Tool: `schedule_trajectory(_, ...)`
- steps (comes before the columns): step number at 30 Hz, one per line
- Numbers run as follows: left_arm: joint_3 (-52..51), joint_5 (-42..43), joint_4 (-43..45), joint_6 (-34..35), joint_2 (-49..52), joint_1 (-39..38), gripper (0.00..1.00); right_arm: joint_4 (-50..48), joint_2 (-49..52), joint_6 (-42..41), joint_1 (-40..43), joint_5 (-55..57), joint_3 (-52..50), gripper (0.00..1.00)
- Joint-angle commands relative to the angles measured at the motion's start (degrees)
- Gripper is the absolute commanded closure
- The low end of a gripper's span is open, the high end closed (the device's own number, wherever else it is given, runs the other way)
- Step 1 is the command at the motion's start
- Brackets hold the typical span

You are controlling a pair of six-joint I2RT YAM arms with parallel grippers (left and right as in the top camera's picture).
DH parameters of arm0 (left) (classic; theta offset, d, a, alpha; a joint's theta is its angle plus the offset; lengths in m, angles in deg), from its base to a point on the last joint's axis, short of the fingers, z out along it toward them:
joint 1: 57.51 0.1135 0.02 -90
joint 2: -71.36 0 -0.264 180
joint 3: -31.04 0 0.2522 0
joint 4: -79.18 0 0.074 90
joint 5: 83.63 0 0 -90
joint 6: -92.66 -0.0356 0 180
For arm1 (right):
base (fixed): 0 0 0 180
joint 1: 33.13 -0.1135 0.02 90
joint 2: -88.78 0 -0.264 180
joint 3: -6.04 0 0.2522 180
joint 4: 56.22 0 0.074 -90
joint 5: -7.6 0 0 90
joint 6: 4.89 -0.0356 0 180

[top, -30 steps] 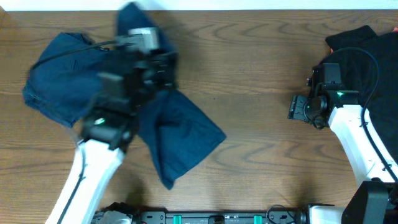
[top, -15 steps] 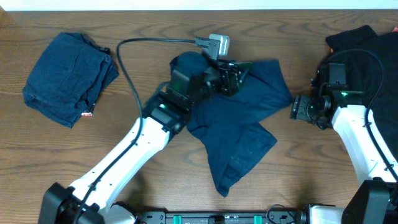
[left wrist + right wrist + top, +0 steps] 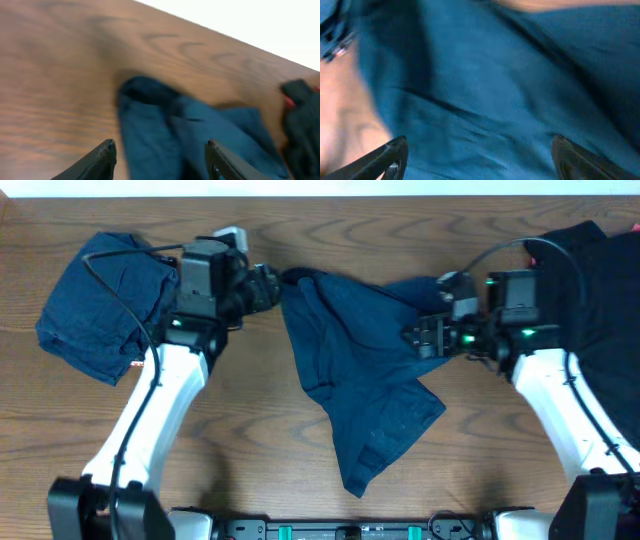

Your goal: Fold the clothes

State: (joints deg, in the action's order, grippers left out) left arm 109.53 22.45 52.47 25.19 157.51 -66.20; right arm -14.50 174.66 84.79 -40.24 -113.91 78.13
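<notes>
My right gripper will next grab the loose navy garment (image 3: 370,375) by its side nearest the black clothes, keeping the opposite end free for spreading and folding.
A loose navy garment (image 3: 370,375) lies crumpled and spread in the middle of the table. A folded navy garment (image 3: 100,305) sits at the far left. My left gripper (image 3: 268,286) stands open at the loose garment's upper left corner; in the left wrist view the gripper (image 3: 160,150) has the navy cloth (image 3: 165,125) lying under and ahead of its spread tips, none of it pinched. My right gripper (image 3: 412,338) hovers open over the garment's right side. In the right wrist view that gripper (image 3: 480,145) is wide open and blue cloth (image 3: 485,85) fills the frame.
A heap of black clothes (image 3: 600,280) lies at the far right, also visible as black cloth (image 3: 300,115) in the left wrist view. Bare wooden table (image 3: 500,470) shows along the front and between the two navy garments. A cable (image 3: 110,290) loops over the folded pile.
The left gripper has let go of the navy garment and drawn back left to its corner. The right arm has moved left over the garment's right side, jaws wider.
</notes>
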Motion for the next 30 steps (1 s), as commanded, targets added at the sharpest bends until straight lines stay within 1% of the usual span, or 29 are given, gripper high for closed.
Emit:
schedule_trajectory(1, 0.0, -0.7, -0.3, 2.4, 3.4, 4.2, 0.41, -0.9, 0.5, 0.4, -7.6, 0.5, 0.2, 0.08)
schedule_trajectory(2, 0.0, -0.2, -0.3, 4.0, 4.4, 5.8, 0.41, -1.8, 0.9, -1.4, -10.6, 4.1, 0.2, 0.06)
schedule_trajectory(6, 0.0, 3.7, -0.3, 4.5, 6.0, 8.6, 0.40, -7.6, 3.2, -7.1, -17.2, 12.0, 0.2, 0.05)
schedule_trajectory(9, 0.0, 4.5, -1.6, 4.5, 6.2, 9.0, 0.40, -14.1, 6.4, -9.4, -20.4, 13.6, 0.2, 0.05)
schedule_trajectory(12, 0.0, 4.5, -2.8, 4.6, 6.2, 9.0, 0.40, -21.5, 11.2, -12.3, -22.7, 14.9, 0.2, 0.08)
schedule_trajectory(13, 0.0, 4.5, -3.2, 4.6, 6.2, 9.0, 0.40, -23.9, 13.0, -13.0, -23.1, 15.6, 0.2, 0.11)
schedule_trajectory(14, 0.0, 4.5, -3.7, 4.5, 6.2, 9.0, 0.39, -25.8, 14.2, -13.8, -23.4, 16.5, 0.2, 0.18)
schedule_trajectory(16, 0.0, 4.5, -4.6, 4.5, 6.2, 9.0, 0.39, -28.9, 15.8, -16.3, -23.5, 17.7, 0.2, 0.47)
schedule_trajectory(17, 0.0, 4.5, -5.0, 4.5, 6.2, 9.0, 0.39, -29.3, 15.8, -16.6, -23.3, 18.1, 0.2, 0.81)
schedule_trajectory(18, 0.0, 4.5, -5.3, 4.5, 6.2, 9.0, 0.39, -28.6, 15.0, -16.6, -22.9, 18.7, 0.4, 0.96)
schedule_trajectory(19, 0.0, 4.5, -5.5, 4.5, 6.2, 9.0, 0.39, -27.1, 13.9, -16.7, -22.3, 19.9, 0.7, 0.99)
schedule_trajectory(21, 0.0, 4.5, -5.5, 4.5, 6.2, 9.0, 0.42, -20.8, 10.1, -17.7, -20.2, 25.9, 1.7, 0.99)
schedule_trajectory(23, 0.0, 4.5, -5.6, 3.3, 6.2, 8.7, 0.48, -11.0, 4.5, -20.1, -17.4, 35.2, 3.1, 0.99)
schedule_trajectory(25, 0.0, 4.5, -5.1, 1.5, 6.2, 8.3, 0.59, -0.7, -2.6, -21.8, -13.5, 43.8, 4.1, 0.99)
schedule_trajectory(27, 0.0, 4.5, -4.0, 0.1, 6.3, 7.5, 0.64, 6.4, -8.5, -21.8, -9.7, 47.7, 4.2, 0.99)
schedule_trajectory(28, 0.0, 4.5, -3.3, -0.3, 6.4, 7.0, 0.65, 10.5, -11.5, -22.3, -7.4, 49.3, 4.2, 0.99)
schedule_trajectory(30, 0.0, 4.5, -1.7, -1.6, 6.5, 5.4, 0.65, 18.0, -16.1, -24.5, -3.3, 53.0, 4.2, 0.99)
